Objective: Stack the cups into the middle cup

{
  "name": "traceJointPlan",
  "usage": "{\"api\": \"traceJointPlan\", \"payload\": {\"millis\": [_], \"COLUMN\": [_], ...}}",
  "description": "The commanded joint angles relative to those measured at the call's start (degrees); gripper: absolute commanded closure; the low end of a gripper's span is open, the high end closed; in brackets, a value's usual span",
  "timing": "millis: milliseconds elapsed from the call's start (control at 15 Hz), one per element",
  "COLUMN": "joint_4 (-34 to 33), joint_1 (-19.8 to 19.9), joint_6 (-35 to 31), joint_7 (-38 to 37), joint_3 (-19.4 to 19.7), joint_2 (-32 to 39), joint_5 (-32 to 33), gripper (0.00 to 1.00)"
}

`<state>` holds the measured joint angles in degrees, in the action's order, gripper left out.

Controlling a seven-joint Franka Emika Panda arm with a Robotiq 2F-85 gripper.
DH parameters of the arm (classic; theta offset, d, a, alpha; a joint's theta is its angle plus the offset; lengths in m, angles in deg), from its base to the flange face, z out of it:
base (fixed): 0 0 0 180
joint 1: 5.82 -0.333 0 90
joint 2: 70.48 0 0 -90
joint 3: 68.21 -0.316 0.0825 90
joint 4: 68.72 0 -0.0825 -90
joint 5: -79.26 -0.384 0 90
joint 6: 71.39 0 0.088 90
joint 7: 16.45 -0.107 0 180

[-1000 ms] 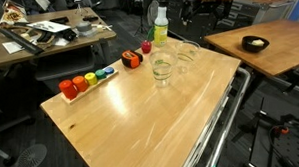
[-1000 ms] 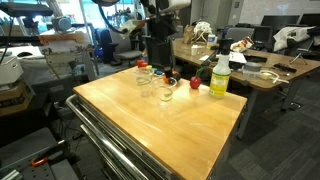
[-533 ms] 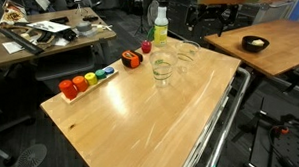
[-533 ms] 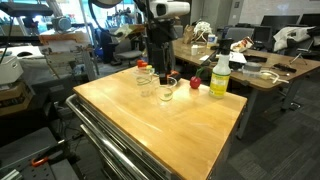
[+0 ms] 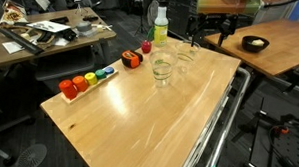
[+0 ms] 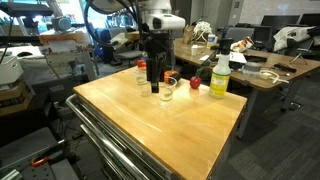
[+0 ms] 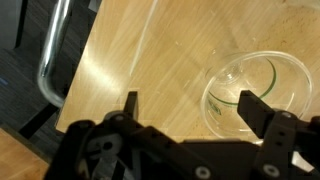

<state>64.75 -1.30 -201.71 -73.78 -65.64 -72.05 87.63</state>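
The gripper will next grab the far clear cup by one side of its open rim, so the cup's base stays free to stack into the middle cup (image 5: pixel 180 58).
Two clear cups stand in a row on the wooden table (image 5: pixel 128 118): a near cup (image 5: pixel 162 69) and a far cup (image 5: pixel 189 48). In an exterior view the cups (image 6: pixel 166 93) cluster under the arm. My gripper (image 5: pixel 212 36) hangs open just above the far end of the row, and it also shows low over the cups in an exterior view (image 6: pixel 154 87). In the wrist view my open gripper (image 7: pixel 190 108) is empty. One clear cup (image 7: pixel 262 82) lies under its right finger, apart from it.
A yellow-green bottle (image 5: pixel 161 26) (image 6: pixel 219 76) stands behind the cups. Red and orange toy pieces (image 5: pixel 85 81), an orange toy (image 5: pixel 131 60) and a red one (image 5: pixel 146 47) lie beside the row. A metal rail (image 7: pixel 52 60) edges the table near the cups.
The arm has dropped toward the far end of the cup row. The cups have not moved.
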Motion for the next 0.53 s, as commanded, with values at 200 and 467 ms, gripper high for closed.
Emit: {"api": "traceJointPlan", "payload": {"millis": [200,467], "joint_4": [-2.1,-2.6], "joint_1": [-0.9,-1.7], "joint_6": [-7.6,-9.2], "joint_7": [0.8,-0.2], "joint_3": [0.1,0.4], "joint_2": [5.1,6.4], "joint_5": [-0.2,-0.7], "gripper": [0.25,0.49]}}
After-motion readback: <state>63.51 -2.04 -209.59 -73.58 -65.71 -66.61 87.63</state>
